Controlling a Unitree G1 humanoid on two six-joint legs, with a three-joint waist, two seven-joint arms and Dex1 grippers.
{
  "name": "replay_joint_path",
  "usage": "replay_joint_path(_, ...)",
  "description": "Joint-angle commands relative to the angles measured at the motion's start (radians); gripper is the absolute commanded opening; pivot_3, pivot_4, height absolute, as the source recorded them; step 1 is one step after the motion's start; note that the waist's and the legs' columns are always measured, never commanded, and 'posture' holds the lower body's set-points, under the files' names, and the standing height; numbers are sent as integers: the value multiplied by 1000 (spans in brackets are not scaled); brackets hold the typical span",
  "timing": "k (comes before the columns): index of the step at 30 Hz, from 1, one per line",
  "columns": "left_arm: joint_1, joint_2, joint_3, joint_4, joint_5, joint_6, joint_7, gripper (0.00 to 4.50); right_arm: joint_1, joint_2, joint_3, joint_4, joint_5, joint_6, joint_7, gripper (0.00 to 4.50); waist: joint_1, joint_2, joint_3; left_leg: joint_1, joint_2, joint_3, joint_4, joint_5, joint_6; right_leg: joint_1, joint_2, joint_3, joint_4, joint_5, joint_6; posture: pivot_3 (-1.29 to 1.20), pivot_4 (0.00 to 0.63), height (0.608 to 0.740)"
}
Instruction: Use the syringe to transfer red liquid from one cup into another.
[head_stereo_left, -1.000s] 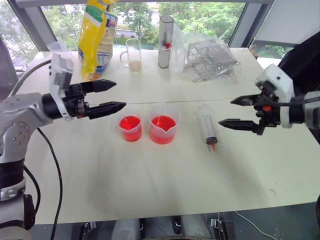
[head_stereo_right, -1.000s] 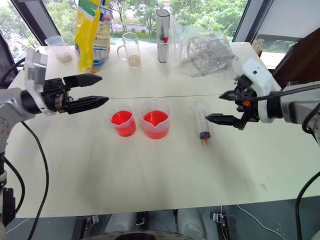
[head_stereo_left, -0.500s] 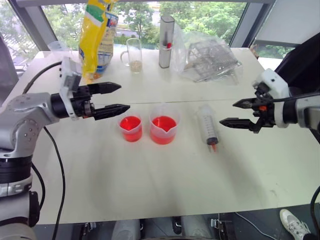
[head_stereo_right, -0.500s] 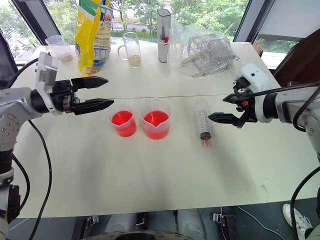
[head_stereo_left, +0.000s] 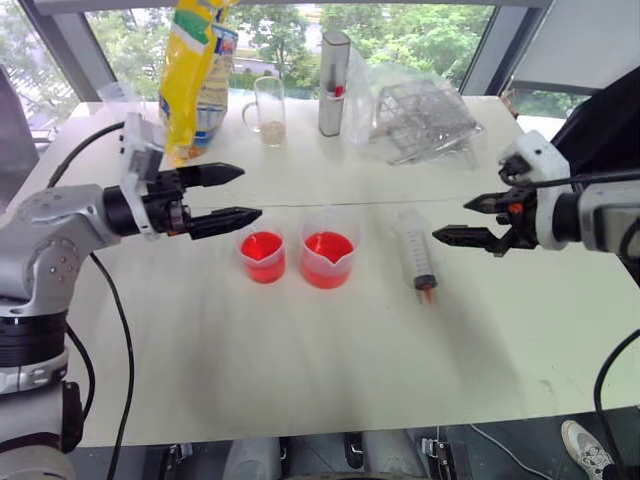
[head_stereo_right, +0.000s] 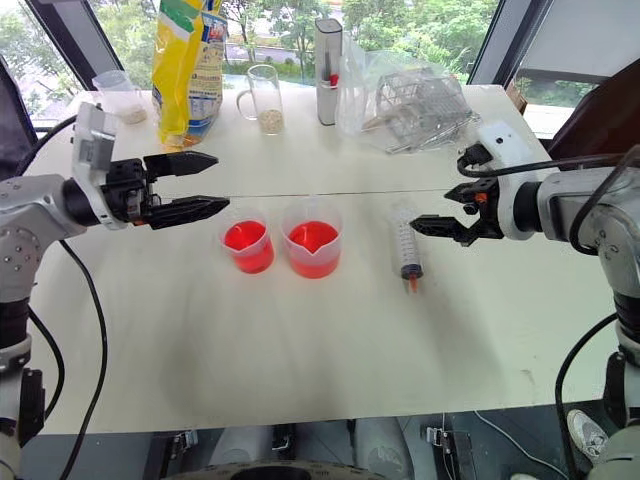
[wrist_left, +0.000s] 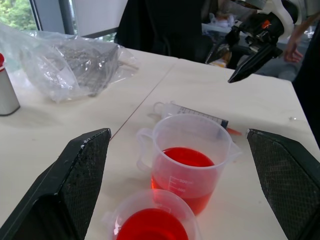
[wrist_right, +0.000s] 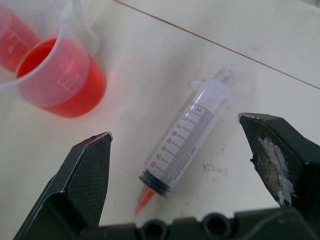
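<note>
My right gripper will next grab the syringe around the middle of its body (head_stereo_left: 416, 250), because the long syringe has a slim orange tip (head_stereo_left: 428, 294) sticking out of one end.
The syringe (head_stereo_left: 415, 255) lies flat on the white table, its orange tip toward the near edge. To its left stands the wider spouted cup (head_stereo_left: 327, 258), and left of that the smaller cup (head_stereo_left: 262, 255); both hold red liquid (wrist_left: 187, 156). My right gripper (head_stereo_left: 452, 220) hovers open just right of and above the syringe, tilted down toward it; in the right wrist view the syringe (wrist_right: 185, 140) lies between the spread fingers (wrist_right: 90, 175). My left gripper (head_stereo_left: 248, 192) is open and level, hanging above and left of the smaller cup, holding nothing.
Along the far edge stand a yellow bag (head_stereo_left: 195, 70), a handled glass mug (head_stereo_left: 266, 108), a tall metal canister (head_stereo_left: 332, 68) and a clear plastic bag over a wire rack (head_stereo_left: 415, 115). A small cup (head_stereo_right: 120, 97) sits at the far left corner.
My right gripper has rolled at the wrist and tipped lower, edging toward the syringe. The left gripper has moved slightly right, toward the cups; both cups and the syringe have stayed put.
</note>
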Motion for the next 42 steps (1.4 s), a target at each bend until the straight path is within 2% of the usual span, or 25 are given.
replay_joint_path(1, -19, 3, 28, -25, -20, 3, 7, 4500, -106, 73, 8, 79, -24, 110, -70, 4417, -1, 0, 0, 0, 0, 0, 0, 0, 0, 0, 0, 0, 0, 0, 0, 0, 150, 740)
replay_joint_path(4, 0, -1, 12, -38, -13, 0, 4, 4500, -184, 149, 30, 188, -31, 199, -140, 4417, -3, 0, 0, 0, 0, 0, 0, 0, 0, 0, 0, 0, 1, 0, 0, 0, 150, 740)
replay_joint_path(10, 28, -12, 1, -82, -20, 13, 14, 4500, -273, 304, 83, 483, -64, 211, -316, 4417, -3, 0, 0, 0, -1, 1, 0, 0, 0, 0, 0, 0, 1, 0, 0, 0, 150, 740)
replay_joint_path(15, 57, -4, 15, -122, -34, 20, 17, 4500, -316, 387, 133, 585, -103, 211, -394, 4417, -3, 0, 0, -1, -1, 1, 0, 0, 0, -1, 0, 0, 2, 1, 1, 0, 150, 740)
replay_joint_path(32, 115, -27, 20, -209, -21, -16, 73, 4500, -297, 443, 323, 698, -263, 118, -306, 4417, -6, 0, 0, -1, -1, 0, 0, 0, 0, -2, 1, 0, 2, 1, 1, 0, 150, 740)
replay_joint_path(35, 123, -31, 22, -212, -19, -26, 83, 4500, -293, 457, 345, 716, -288, 99, -290, 3555, -8, -1, -1, 0, -1, 0, 0, 0, 0, -1, 1, 0, 2, 1, 1, 0, 150, 740)
replay_joint_path(39, 119, -24, 24, -204, -20, -34, 83, 4500, -293, 467, 346, 718, -309, 91, -268, 1662, -9, -1, -1, 1, -1, 0, 0, 0, 0, 0, 1, 0, 2, 1, 1, 0, 150, 740)
replay_joint_path(40, 115, -22, 24, -201, -22, -33, 83, 4500, -293, 469, 337, 714, -313, 92, -268, 1423, -9, -1, -1, 1, -1, 0, 0, 0, 0, 1, 1, 0, 2, 1, 1, 0, 150, 740)
replay_joint_path(42, 107, -19, 25, -194, -23, -31, 81, 4500, -290, 468, 307, 693, -317, 103, -271, 1420, -9, -1, -1, 2, 0, 0, 0, 0, -1, 1, 1, 0, 2, 1, 1, 0, 150, 740)
